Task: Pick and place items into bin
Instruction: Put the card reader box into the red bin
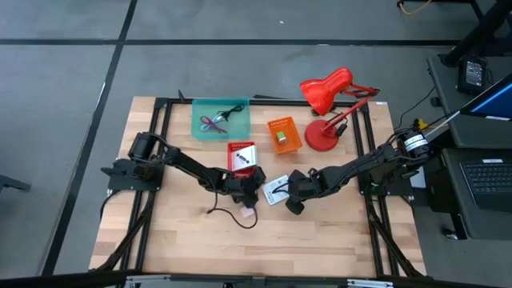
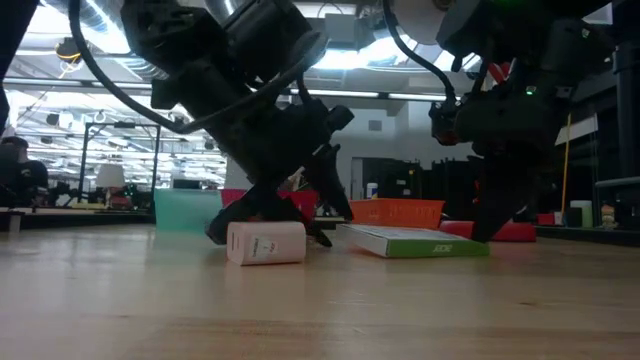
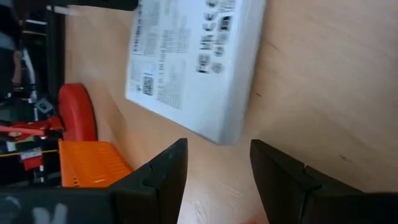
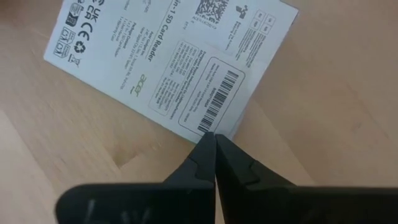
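Observation:
Next, my left gripper takes the white printed packet by its plain corner (image 1: 270, 202) beside the printed symbols, to put the packet into the red bin (image 1: 241, 157).
A white printed packet (image 1: 278, 188) lies flat on the table between my two grippers. My left gripper (image 3: 217, 149) stands open just short of the packet's (image 3: 193, 62) corner, with nothing between its fingers. My right gripper (image 4: 214, 135) is shut, its tips at the barcode corner of the packet (image 4: 168, 62). A red bin with a white box in it stands behind my left gripper (image 1: 252, 192). A small pale box (image 2: 265, 243) rests on the table under the left arm, beside a black cable (image 1: 232, 214). The teal bin (image 1: 198, 128) at the far left holds cables (image 1: 216, 122). My right gripper points steeply down with its shut fingertips (image 4: 205, 146) at the packet's barcode corner (image 4: 214, 121). I cannot tell whether they touch it. The packet lies flat on the table.
An orange box (image 1: 283, 134) and a red desk lamp (image 1: 328, 96) stand at the far side of the table. Bare wood lies along the near edge (image 1: 256, 248). A black frame (image 1: 160, 112) runs around the table.

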Tool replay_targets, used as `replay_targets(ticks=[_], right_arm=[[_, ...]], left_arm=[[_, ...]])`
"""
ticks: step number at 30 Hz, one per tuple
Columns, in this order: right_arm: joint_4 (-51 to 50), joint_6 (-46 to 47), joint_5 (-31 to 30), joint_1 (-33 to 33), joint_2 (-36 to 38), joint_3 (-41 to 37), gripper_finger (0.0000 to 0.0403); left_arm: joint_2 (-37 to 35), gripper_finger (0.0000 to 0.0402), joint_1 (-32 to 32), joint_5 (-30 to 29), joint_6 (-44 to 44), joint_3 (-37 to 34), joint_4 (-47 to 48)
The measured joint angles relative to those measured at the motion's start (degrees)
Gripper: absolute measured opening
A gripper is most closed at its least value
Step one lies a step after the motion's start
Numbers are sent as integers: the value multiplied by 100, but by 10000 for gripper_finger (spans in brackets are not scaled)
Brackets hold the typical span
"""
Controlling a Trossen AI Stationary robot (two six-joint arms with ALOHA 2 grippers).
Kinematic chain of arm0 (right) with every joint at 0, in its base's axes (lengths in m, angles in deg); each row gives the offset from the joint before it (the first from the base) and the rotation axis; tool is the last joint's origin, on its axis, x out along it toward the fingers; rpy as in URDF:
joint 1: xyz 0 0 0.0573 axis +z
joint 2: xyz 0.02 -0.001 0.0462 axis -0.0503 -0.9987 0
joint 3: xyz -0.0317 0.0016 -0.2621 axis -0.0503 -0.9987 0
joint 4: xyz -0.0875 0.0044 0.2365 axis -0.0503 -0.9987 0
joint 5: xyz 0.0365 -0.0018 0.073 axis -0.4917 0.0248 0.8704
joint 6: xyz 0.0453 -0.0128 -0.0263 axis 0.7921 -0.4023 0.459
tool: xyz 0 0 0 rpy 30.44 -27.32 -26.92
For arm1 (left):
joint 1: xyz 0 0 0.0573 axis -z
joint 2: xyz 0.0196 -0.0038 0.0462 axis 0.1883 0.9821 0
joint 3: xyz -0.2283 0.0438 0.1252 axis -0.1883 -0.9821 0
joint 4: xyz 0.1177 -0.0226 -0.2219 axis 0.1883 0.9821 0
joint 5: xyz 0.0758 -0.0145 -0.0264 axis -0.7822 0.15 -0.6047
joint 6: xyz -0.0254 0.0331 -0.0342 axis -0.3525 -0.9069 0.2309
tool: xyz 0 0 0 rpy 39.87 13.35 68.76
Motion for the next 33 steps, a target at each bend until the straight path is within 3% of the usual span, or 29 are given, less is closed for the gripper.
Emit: replay_targets(ticks=[14, 33], right_arm=[[84, -41, 63, 0, 0, 0, 0], [373, -238, 228, 0, -166, 22, 0]], left_arm=[[2, 171, -77, 295, -44, -2, -293], [-2, 170, -80, 243, -210, -4, -747]])
